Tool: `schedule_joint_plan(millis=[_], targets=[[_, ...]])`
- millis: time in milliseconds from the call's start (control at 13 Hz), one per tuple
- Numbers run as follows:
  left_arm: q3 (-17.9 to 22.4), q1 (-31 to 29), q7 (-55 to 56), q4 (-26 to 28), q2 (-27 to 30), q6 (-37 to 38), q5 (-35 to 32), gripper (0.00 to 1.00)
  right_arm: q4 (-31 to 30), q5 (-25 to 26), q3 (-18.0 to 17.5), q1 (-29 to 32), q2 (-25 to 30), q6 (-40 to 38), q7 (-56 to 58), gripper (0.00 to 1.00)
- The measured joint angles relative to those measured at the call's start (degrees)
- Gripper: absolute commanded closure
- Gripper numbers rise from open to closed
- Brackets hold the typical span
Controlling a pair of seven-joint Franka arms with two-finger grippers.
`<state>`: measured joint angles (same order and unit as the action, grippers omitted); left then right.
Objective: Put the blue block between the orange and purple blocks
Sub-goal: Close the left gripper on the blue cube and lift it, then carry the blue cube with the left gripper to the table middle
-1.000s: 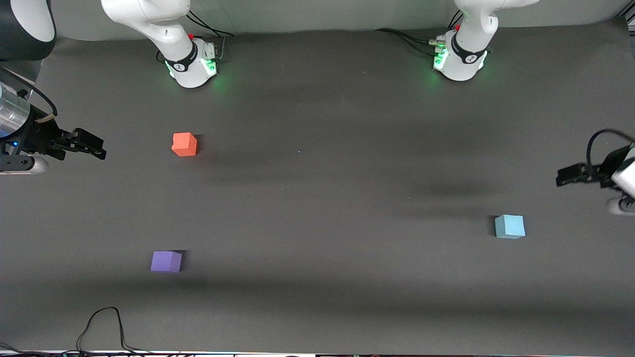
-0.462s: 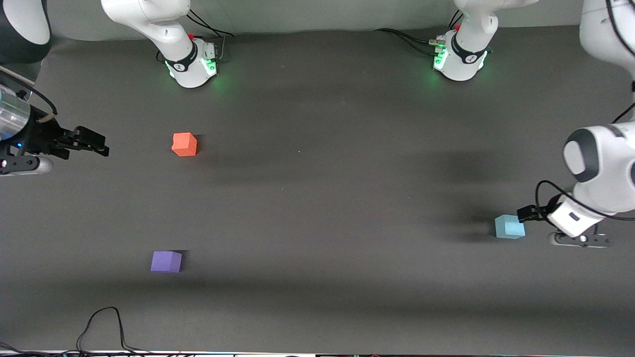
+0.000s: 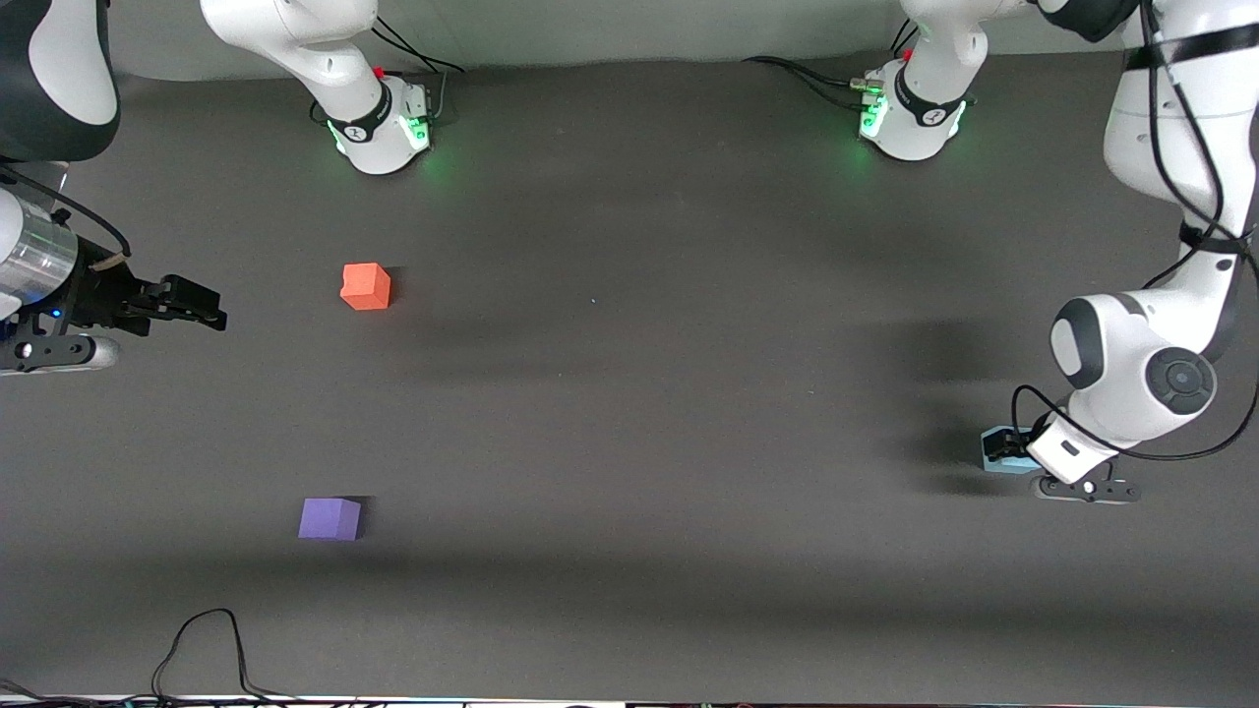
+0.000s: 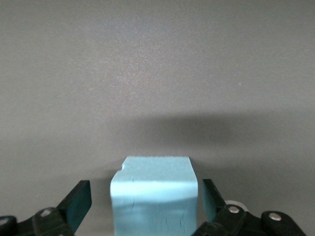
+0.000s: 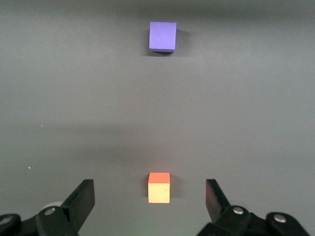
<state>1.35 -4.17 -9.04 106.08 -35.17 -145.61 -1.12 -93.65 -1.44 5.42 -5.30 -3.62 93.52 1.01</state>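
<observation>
I will next use my left gripper to grab the blue block (image 3: 995, 434) by its opposite sides, so that it can fill the space between the orange and purple blocks.
The blue block (image 3: 995, 434) sits on the table toward the left arm's end. My left gripper (image 3: 1005, 448) is down around it and open. In the left wrist view the blue block (image 4: 154, 196) stands between the fingers (image 4: 78, 200) with a gap on each side. The orange block (image 3: 366, 286) and the purple block (image 3: 329, 519) sit toward the right arm's end, the purple one nearer the front camera. My right gripper (image 3: 209, 317) waits open and empty beside the orange block. The right wrist view shows the orange block (image 5: 159, 188) and the purple block (image 5: 162, 36).
The dark mat (image 3: 629, 393) covers the table. The arm bases (image 3: 379, 128) (image 3: 910, 118) stand along its farthest edge. A black cable (image 3: 202, 639) loops at the edge nearest the front camera.
My left arm has swung in from the table's end and come down around the blue block. My right gripper has drifted slightly toward the orange block. The blocks have not moved.
</observation>
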Motion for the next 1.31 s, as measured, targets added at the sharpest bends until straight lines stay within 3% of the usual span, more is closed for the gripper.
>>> schedule_joint_plan(millis=[77,154,692,846,1077,1308], targets=[[0.0,0.0,0.0,0.0,-0.5,-0.6,0.0,0.49,0.0,0.0,0.3,0.0,0.0,0.0,0.0,0.0],[0.0,0.0,0.0,0.0,-0.6,-0.7,0.1,0.54,0.0,-0.1,0.3,0.0,0.0,0.0,0.1,0.0],[0.1,-0.2,0.1,-1.1,-0.2,0.3,0.1,0.57,-0.2,-0.3,0.2,-0.3,0.1,-0.1,0.1,0.0],[0.1,-0.4,0.1,-4.7,1.8,8.3,0.1,0.56,-0.2,-0.3,0.2,-0.3,0.3,0.0,0.1,0.0],[-0.1,-0.3,1.0,-13.9,7.1,28.1,0.2,0.56,-0.1,-0.3,0.1,-0.3,0.7,1.7,0.1,0.0],[-2.9,2.0,9.7,-21.2,11.1,43.9,0.5,0.56,-0.1,-0.3,-0.2,-0.4,0.7,2.2,0.1,0.0]])
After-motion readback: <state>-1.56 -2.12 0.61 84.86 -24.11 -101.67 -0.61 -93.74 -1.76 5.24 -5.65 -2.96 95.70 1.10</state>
